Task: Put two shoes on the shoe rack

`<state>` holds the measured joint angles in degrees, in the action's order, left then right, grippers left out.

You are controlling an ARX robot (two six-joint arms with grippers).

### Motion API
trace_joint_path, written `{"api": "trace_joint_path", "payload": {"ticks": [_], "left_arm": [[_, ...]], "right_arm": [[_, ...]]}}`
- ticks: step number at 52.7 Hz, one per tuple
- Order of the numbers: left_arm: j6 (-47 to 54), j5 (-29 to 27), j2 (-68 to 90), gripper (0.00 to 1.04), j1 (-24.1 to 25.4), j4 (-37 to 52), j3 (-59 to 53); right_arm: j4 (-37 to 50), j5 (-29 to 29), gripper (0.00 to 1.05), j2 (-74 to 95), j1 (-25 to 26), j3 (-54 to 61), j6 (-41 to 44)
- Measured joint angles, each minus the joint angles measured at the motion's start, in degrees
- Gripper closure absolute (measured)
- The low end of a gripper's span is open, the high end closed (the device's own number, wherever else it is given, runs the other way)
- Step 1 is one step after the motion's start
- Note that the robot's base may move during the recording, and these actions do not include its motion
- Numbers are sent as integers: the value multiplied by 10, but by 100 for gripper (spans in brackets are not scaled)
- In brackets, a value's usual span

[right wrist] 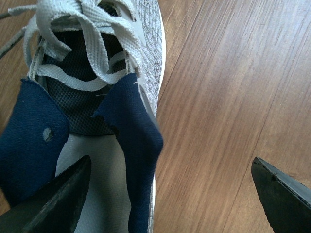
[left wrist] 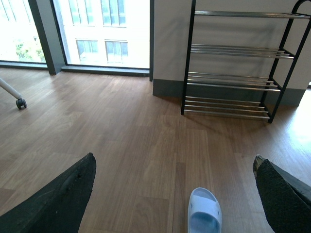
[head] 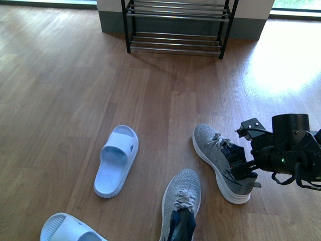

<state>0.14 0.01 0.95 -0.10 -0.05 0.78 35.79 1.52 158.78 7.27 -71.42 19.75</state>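
Observation:
The grey sneaker goes on the shoe rack next; my right gripper will grab its navy heel collar (right wrist: 138, 160).
Two grey knit sneakers lie on the wooden floor. One sneaker (head: 218, 160) is at the right, the other sneaker (head: 181, 201) nearer the bottom edge. My right gripper (head: 247, 173) is open at the heel of the right sneaker (right wrist: 97, 73). In the right wrist view one finger (right wrist: 58, 201) is over the insole and the other (right wrist: 284, 199) over bare floor, with the navy collar between them. The shoe rack (head: 178, 25) stands at the far wall, its bars bare. My left gripper (left wrist: 172, 194) is open above the floor, facing the rack (left wrist: 233, 82).
A pale blue slide sandal (head: 117, 159) lies left of the sneakers, below my left gripper (left wrist: 204, 211). A second slide (head: 67, 228) is at the bottom left. A caster wheel (left wrist: 20, 103) shows near the window. Bare wood floor runs between shoes and rack.

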Motion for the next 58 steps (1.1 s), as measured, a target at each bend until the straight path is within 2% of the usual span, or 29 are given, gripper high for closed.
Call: {"api": "trace_joint_path", "payload": {"ticks": [5, 12, 20, 31, 37, 52, 58], "left_arm": [[0, 0, 0, 9, 0, 0, 0], [0, 0, 0, 9, 0, 0, 0], [0, 0, 0, 9, 0, 0, 0], [0, 0, 0, 9, 0, 0, 0], [0, 0, 0, 9, 0, 0, 0], [0, 0, 0, 9, 0, 0, 0], [0, 0, 0, 9, 0, 0, 0]], "right_arm": [[7, -3, 10, 9, -4, -4, -3], [12, -7, 26, 15, -4, -11, -5], [25, -11, 47, 23, -4, -14, -12], [32, -13, 89, 21, 10, -4, -16], [35, -15, 104, 3, 21, 21, -9], [-4, -24, 103, -173, 94, 121, -2], [-23, 2, 103, -316, 137, 186, -5]]}}
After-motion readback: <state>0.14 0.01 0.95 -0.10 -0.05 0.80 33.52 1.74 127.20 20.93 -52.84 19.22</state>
